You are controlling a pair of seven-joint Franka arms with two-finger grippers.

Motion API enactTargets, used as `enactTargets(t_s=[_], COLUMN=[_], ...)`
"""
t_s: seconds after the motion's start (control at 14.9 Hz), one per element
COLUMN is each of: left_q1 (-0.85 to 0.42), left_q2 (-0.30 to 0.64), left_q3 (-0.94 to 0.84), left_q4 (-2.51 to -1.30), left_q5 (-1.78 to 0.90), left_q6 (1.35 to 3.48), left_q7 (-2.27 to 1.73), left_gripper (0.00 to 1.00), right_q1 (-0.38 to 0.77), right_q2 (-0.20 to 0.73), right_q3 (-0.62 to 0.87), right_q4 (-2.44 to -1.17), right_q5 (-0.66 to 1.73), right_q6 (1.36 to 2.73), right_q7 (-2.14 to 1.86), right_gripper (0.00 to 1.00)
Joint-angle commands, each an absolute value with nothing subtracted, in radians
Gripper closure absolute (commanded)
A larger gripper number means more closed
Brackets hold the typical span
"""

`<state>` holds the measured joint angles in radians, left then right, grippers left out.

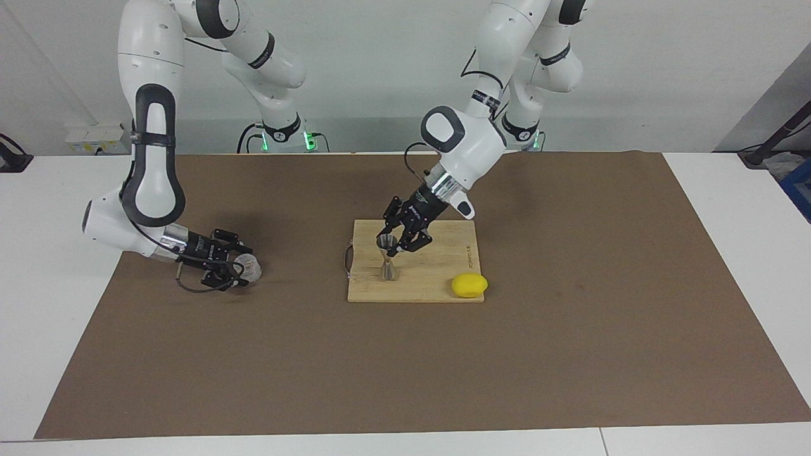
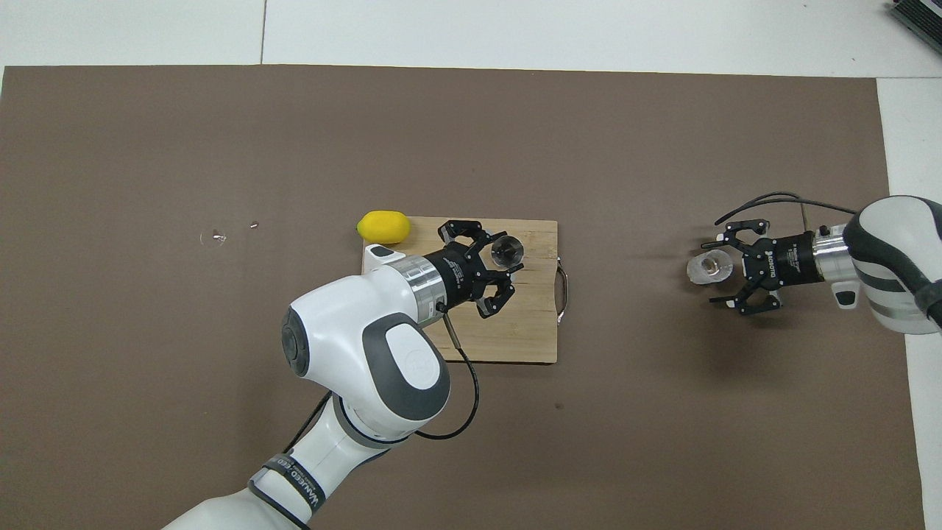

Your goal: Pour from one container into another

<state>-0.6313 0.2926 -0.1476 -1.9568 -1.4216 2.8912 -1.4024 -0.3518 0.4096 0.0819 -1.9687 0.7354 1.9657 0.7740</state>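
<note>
The clear glass tumbler is next for my right gripper, which should grab it by its round body (image 2: 709,268) so I can pour from one container into another.
The metal jigger (image 1: 389,271) (image 2: 507,250) stands upright on the wooden cutting board (image 1: 437,253) (image 2: 530,331), near the board's handle end. My left gripper (image 1: 393,244) (image 2: 509,259) is shut on its upper cone, reaching down over the board. The clear glass tumbler (image 1: 249,269) (image 2: 709,267) sits on the brown mat toward the right arm's end of the table. My right gripper (image 1: 236,266) (image 2: 725,271) lies low beside it, open, with the tumbler at its fingertips. I cannot tell whether the fingers touch the glass.
A yellow lemon (image 1: 469,285) (image 2: 383,227) rests at the board's corner farthest from the robots, toward the left arm's end. The board has a metal handle (image 1: 346,258) (image 2: 564,293) facing the tumbler. The brown mat (image 1: 570,354) covers most of the table.
</note>
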Motion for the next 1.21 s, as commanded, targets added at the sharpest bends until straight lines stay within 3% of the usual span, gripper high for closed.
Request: enactTargets(t_s=[0.0, 0.2, 0.27, 0.34, 0.54, 0.74, 0.88, 1.01, 1.14], left_q1=[-0.660, -0.667, -0.667, -0.666, -0.663, -0.655, -0.655, -0.626, -0.568], left_q2=[0.316, 0.334, 0.334, 0.334, 0.324, 0.285, 0.253, 0.215, 0.174], left_q3=[-0.130, -0.129, -0.129, -0.129, -0.129, -0.130, -0.130, -0.130, -0.126], left_q4=[-1.927, -1.925, -1.924, -1.919, -1.914, -1.914, -1.917, -1.924, -1.924], left_q5=[-1.437, -1.433, -1.428, -1.422, -1.417, -1.352, -1.344, -1.332, -1.318], left_q6=[2.918, 2.936, 2.935, 2.935, 2.933, 2.931, 2.921, 2.873, 2.794], left_q7=[-1.413, -1.413, -1.413, -1.413, -1.413, -1.417, -1.419, -1.420, -1.419], left_gripper=[1.00, 1.00, 0.32, 0.00, 0.00, 0.00, 0.00, 0.00, 0.00], right_q1=[-0.356, -0.356, -0.356, -0.356, -0.356, -0.356, -0.356, -0.356, -0.357], right_q2=[0.393, 0.393, 0.393, 0.393, 0.393, 0.393, 0.393, 0.393, 0.393], right_q3=[0.084, 0.084, 0.084, 0.084, 0.084, 0.084, 0.084, 0.084, 0.084], right_q4=[-1.994, -1.994, -1.994, -1.994, -1.994, -1.994, -1.994, -1.994, -1.993], right_q5=[0.772, 0.772, 0.772, 0.772, 0.813, 0.815, 0.815, 0.815, 0.815], right_q6=[1.985, 1.986, 1.988, 1.997, 2.000, 2.000, 2.000, 1.999, 1.991], right_q7=[0.750, 0.750, 0.750, 0.752, 0.752, 0.752, 0.752, 0.752, 0.752], right_gripper=[0.13, 0.15, 0.17, 0.19, 0.29, 0.31, 0.38, 0.56, 0.93])
